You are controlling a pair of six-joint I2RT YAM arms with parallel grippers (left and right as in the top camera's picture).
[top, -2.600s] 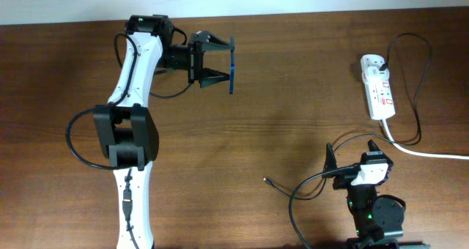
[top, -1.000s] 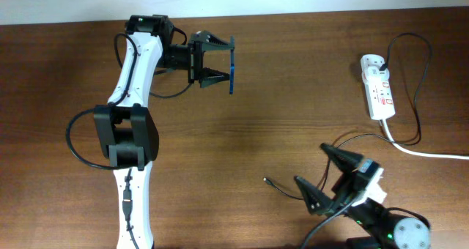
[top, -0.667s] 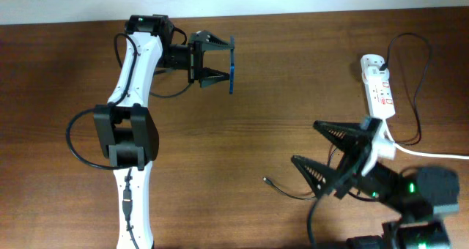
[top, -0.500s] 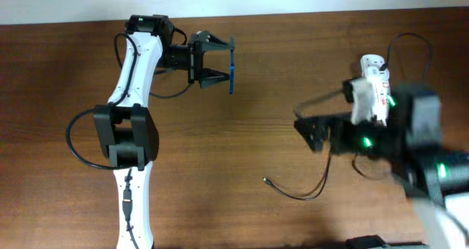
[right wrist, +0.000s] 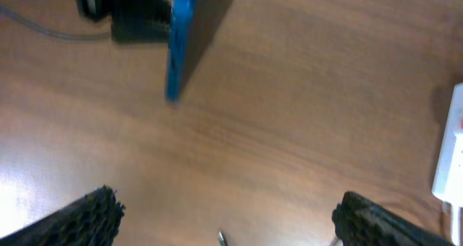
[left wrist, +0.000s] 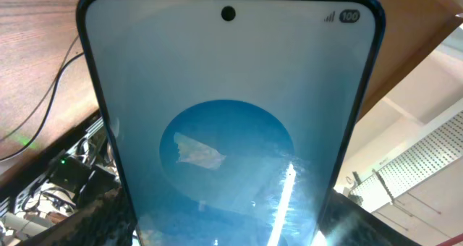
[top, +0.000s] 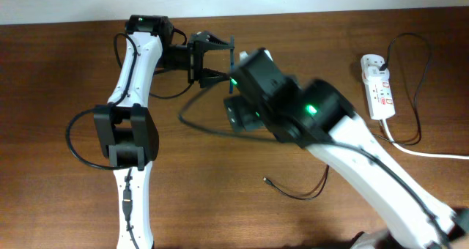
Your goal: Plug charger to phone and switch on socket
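Observation:
The phone should next be pinched by my right gripper at its thin exposed edge, across screen and back, so my left gripper can regrip to plug the charger.
My left gripper (top: pixel 222 58) is shut on the phone (top: pixel 231 64) and holds it edge-up above the far table; its blue screen with a darker oval fills the left wrist view (left wrist: pixel 228 123). My right gripper (top: pixel 244 113), blurred by motion, hangs high over the table's middle just right of the phone, open wide and empty (right wrist: pixel 226 204). The right wrist view shows the phone's blue edge (right wrist: pixel 179 43) ahead. The charger's metal-tipped plug (top: pixel 265 180) lies on the table, and it also shows between my right fingers, far below (right wrist: pixel 221 236). The socket (top: pixel 379 88) lies at the far right.
The charger's thin black cable (top: pixel 300 195) loops along the near table toward the socket. The socket's thick white cord (top: pixel 429 153) runs off the right edge. The socket's end shows at the right edge of the right wrist view (right wrist: pixel 452 152).
My right arm has lifted from its folded rest at the front right and swung up and left toward the phone, fingers spread wide. The left arm and phone have not moved.

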